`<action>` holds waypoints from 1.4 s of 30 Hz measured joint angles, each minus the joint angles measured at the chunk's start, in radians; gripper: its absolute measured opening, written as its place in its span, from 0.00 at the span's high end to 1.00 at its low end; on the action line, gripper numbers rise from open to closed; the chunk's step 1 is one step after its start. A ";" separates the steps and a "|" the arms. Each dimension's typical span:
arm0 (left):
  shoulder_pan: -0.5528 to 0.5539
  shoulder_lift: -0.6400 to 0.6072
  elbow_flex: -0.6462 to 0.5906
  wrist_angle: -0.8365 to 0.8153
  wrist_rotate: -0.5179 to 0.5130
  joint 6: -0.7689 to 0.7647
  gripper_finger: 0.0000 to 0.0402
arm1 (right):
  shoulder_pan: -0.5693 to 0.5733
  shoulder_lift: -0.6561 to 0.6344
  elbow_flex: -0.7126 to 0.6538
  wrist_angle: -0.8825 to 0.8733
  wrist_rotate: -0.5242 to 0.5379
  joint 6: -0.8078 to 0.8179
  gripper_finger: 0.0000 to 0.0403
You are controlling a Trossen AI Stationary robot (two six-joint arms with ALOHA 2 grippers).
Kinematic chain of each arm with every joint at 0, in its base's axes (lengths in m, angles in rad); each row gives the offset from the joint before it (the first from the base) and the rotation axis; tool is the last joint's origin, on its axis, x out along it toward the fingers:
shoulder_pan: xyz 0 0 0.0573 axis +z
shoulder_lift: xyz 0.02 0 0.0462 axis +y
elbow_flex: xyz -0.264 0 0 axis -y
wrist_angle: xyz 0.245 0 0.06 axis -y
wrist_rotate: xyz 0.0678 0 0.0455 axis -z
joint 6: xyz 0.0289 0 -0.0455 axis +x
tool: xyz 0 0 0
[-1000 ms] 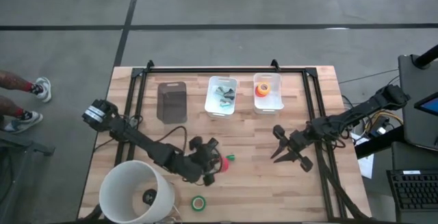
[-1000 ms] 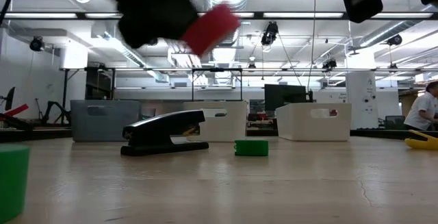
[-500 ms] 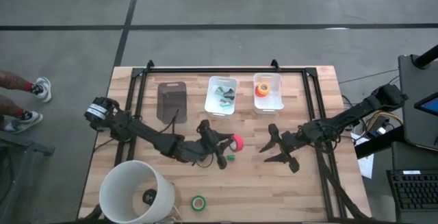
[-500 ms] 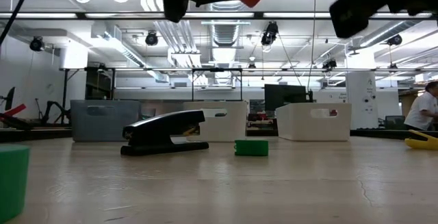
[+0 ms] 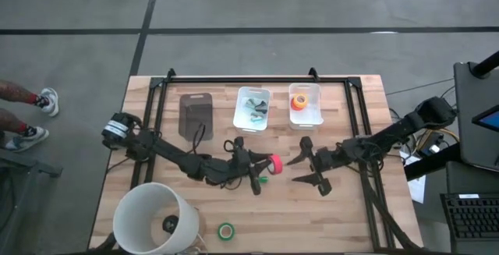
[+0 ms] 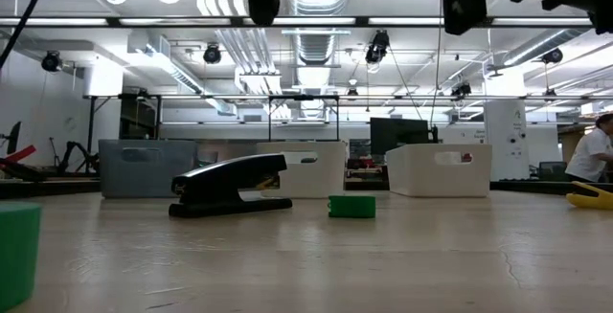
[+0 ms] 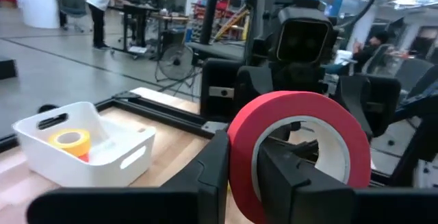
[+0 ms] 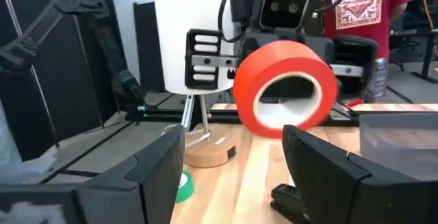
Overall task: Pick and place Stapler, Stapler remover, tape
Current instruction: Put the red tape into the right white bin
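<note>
The robot's right gripper isn't ready to close yet: the red tape roll is beyond and above its fingers, so it first needs to move forward and up to the roll's side [image 5: 274,164] [image 8: 254,80], then close on the roll.
A red tape roll [image 5: 274,163] hangs above the table's middle, with my left gripper [image 5: 268,166] shut on it. Its hole [image 8: 287,104] faces my right gripper [image 5: 301,168], which stands open just to the roll's right and touches nothing. The black stapler [image 6: 230,187] rests on its base on the table, with a small green piece [image 6: 351,206] beside it. A green tape roll [image 5: 225,230] lies near the front edge. An orange-yellow roll [image 5: 299,100] lies in the far right bin. I cannot pick out the stapler remover. My left gripper pinches the red roll's wall [image 7: 239,162], with one finger [image 7: 294,183] inside the hole and the other finger [image 7: 209,169] against the outer face. The fingers come level from the table's left. The roll stands on edge, lifted clear of the table.
At the far edge stand a dark tray [image 5: 196,115], a white bin [image 5: 252,122] with small grey pieces and a white bin [image 5: 310,118]. A big white-shaded lamp [image 5: 129,208] stands at the front left. A person's legs [image 5: 23,115] show beyond the table's left side.
My left gripper has carried the red roll up and toward the table's right and far edges, keeping hold. My right gripper has moved toward the table's left, up to the roll, and has opened wider.
</note>
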 joint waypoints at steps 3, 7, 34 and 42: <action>0.004 0.019 0.003 0.015 0.008 0.000 0.85 | 0.000 0.041 0.040 -0.001 0.000 -0.019 0.38; 0.005 0.022 0.010 0.023 0.015 0.000 0.85 | -0.002 0.083 0.085 0.000 -0.001 -0.041 0.37; 0.024 0.047 0.041 0.054 0.035 0.073 0.75 | -0.003 0.147 0.146 -0.001 -0.003 -0.086 0.78; 0.026 0.012 0.041 0.006 0.019 0.113 0.65 | -0.037 0.088 0.147 -0.101 -0.004 -0.078 0.90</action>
